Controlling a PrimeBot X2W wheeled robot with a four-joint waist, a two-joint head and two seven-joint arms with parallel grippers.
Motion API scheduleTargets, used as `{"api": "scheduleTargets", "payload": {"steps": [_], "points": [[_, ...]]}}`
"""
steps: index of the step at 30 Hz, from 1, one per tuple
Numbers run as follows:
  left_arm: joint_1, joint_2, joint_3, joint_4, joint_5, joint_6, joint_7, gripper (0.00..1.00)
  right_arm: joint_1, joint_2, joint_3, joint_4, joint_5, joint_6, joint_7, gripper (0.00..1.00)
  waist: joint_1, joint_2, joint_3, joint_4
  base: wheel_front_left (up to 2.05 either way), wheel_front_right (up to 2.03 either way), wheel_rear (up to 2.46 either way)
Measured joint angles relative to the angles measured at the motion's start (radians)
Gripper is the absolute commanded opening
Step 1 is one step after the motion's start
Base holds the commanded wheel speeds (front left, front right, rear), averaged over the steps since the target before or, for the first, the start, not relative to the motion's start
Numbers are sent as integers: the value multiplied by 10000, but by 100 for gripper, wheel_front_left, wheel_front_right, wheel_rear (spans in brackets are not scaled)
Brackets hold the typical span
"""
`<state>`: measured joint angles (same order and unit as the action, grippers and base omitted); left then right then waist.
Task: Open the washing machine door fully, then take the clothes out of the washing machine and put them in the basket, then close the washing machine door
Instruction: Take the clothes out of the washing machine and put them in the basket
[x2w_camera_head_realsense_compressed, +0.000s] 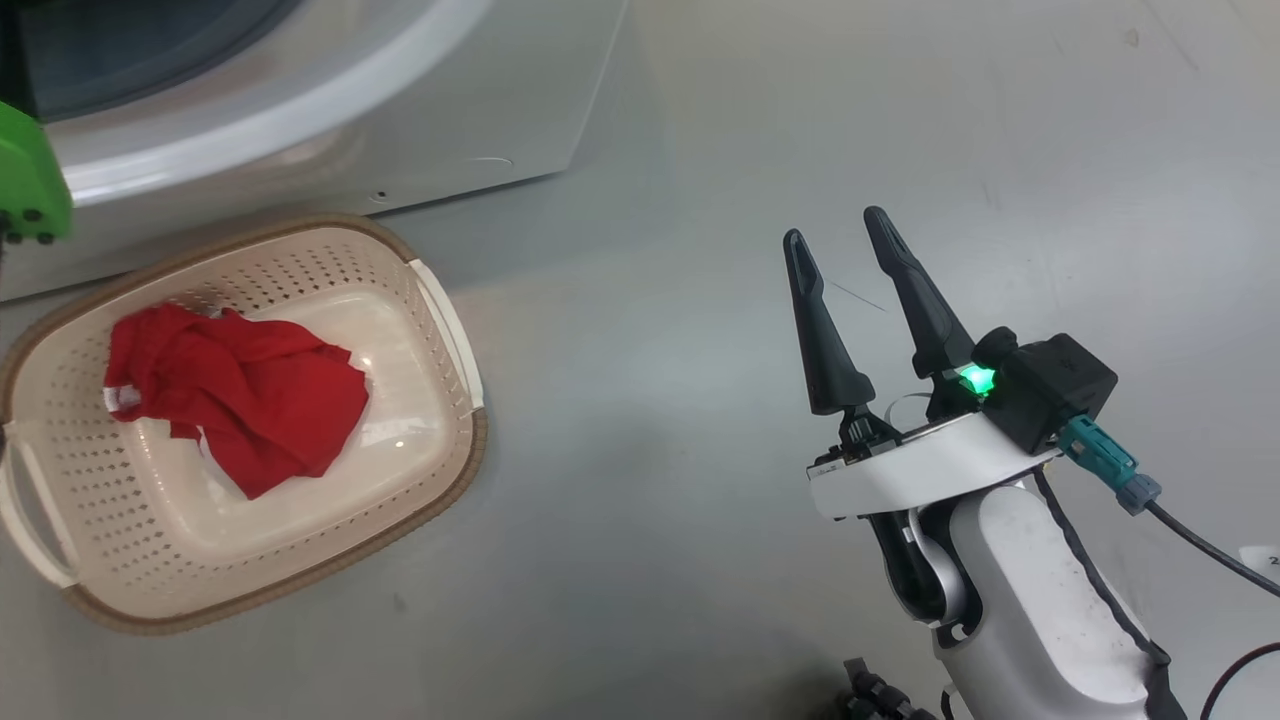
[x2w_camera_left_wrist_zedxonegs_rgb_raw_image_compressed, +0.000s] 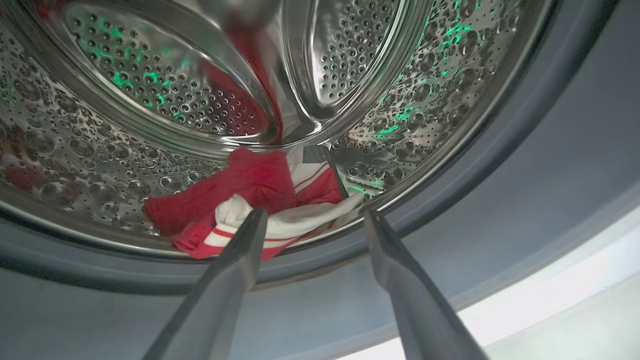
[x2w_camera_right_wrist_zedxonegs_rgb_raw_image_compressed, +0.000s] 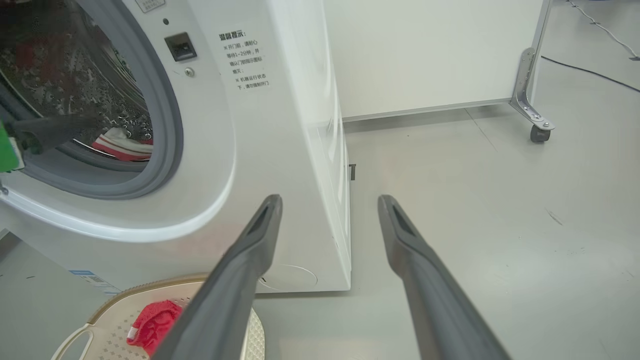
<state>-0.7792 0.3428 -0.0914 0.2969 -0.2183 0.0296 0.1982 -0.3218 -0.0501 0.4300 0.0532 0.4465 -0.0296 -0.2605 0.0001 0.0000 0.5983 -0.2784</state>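
Observation:
My left gripper is going to pinch the cloth by its raised white fold (x2w_camera_left_wrist_zedxonegs_rgb_raw_image_compressed: 307, 219) along the drum's edge next, because the red part of the cloth is slumped behind that fold.
In the left wrist view my left gripper (x2w_camera_left_wrist_zedxonegs_rgb_raw_image_compressed: 312, 216) is open at the mouth of the steel drum (x2w_camera_left_wrist_zedxonegs_rgb_raw_image_compressed: 165, 90), fingertips just short of red clothes with white stripe trim (x2w_camera_left_wrist_zedxonegs_rgb_raw_image_compressed: 260, 185) lying on the drum's lower edge. The washing machine (x2w_camera_head_realsense_compressed: 420, 110) stands at the head view's top left; its door is out of view. One red garment (x2w_camera_head_realsense_compressed: 235, 395) lies in the cream basket (x2w_camera_head_realsense_compressed: 455, 330) on the floor before it. My right gripper (x2w_camera_head_realsense_compressed: 838, 230) is open and holds nothing, hovering over bare floor right of the basket. The right wrist view shows the grey rubber ring (x2w_camera_right_wrist_zedxonegs_rgb_raw_image_compressed: 170, 125) and clothes (x2w_camera_right_wrist_zedxonegs_rgb_raw_image_compressed: 122, 145) inside.
A green part of my left arm (x2w_camera_head_realsense_compressed: 28, 180) sits at the head view's left edge. A white panel on a castor (x2w_camera_right_wrist_zedxonegs_rgb_raw_image_compressed: 539, 132) stands behind the machine to the right. A black cable (x2w_camera_right_wrist_zedxonegs_rgb_raw_image_compressed: 590, 72) runs across the far floor.

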Motion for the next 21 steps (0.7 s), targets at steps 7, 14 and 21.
{"api": "scheduleTargets", "payload": {"steps": [7, 14, 21], "points": [[-988, 782, 111, 539, 219, -215, 767, 100, -293, 2, 267, -38, 349, -98, 0, 100, 0, 0, 595, -619, 0, 0, 0], [-1627, 1488, 198, 1116, 364, -372, 1383, 100, -507, 6, 424, -79, 564, -194, 0, 100, 0, 0, 1005, -1126, 0, 0, 0], [-2321, 1889, 303, 1645, 395, -629, 1981, 100, -601, 15, 541, -100, 652, -278, 0, 100, 0, 0, 1218, -1406, 0, 0, 0]]}}
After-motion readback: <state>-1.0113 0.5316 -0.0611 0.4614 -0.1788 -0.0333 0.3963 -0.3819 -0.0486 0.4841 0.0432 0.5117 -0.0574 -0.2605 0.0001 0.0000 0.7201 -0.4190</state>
